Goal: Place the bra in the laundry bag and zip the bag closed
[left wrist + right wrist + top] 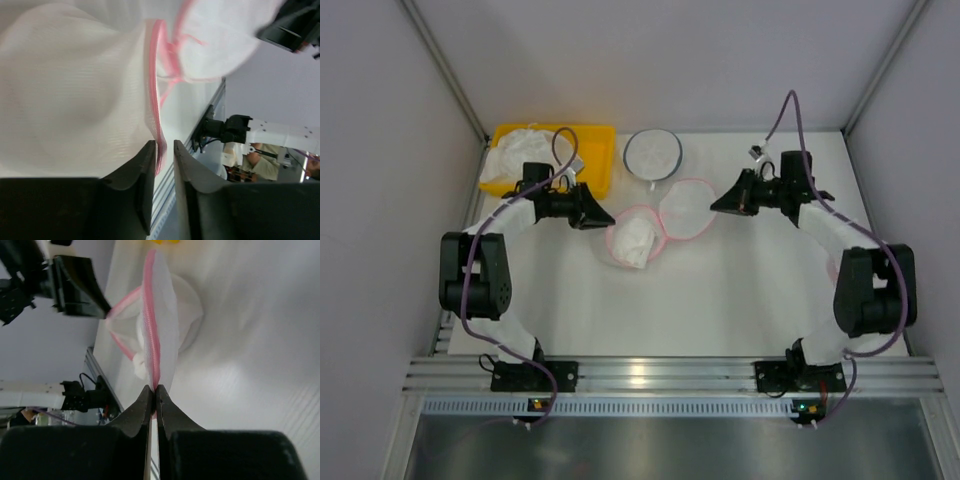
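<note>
I will settle the bra in the laundry bag: my left gripper will next grab the bra-holding half's pink rim, opposite the lifted half.
The laundry bag lies open like a clamshell at mid-table. Its near-left half (638, 240) holds the crumpled white bra (630, 245); the far-right half (688, 207) is lifted. My left gripper (607, 216) is at the left half's edge. In the left wrist view its jaws (165, 144) stand slightly apart, the pink rim (156, 100) between them against one finger. My right gripper (717, 205) is shut on the pink zip rim (151, 335) of the other half, pinched at the fingertips (154, 388). A bit of the bra (139, 366) shows behind the rim.
A yellow bin (602, 140) with white fabric (520, 155) stands at the back left. A round white bag with a dark rim (653, 152) lies behind the laundry bag. Grey walls close both sides; the aluminium rail (660, 375) runs along the near edge.
</note>
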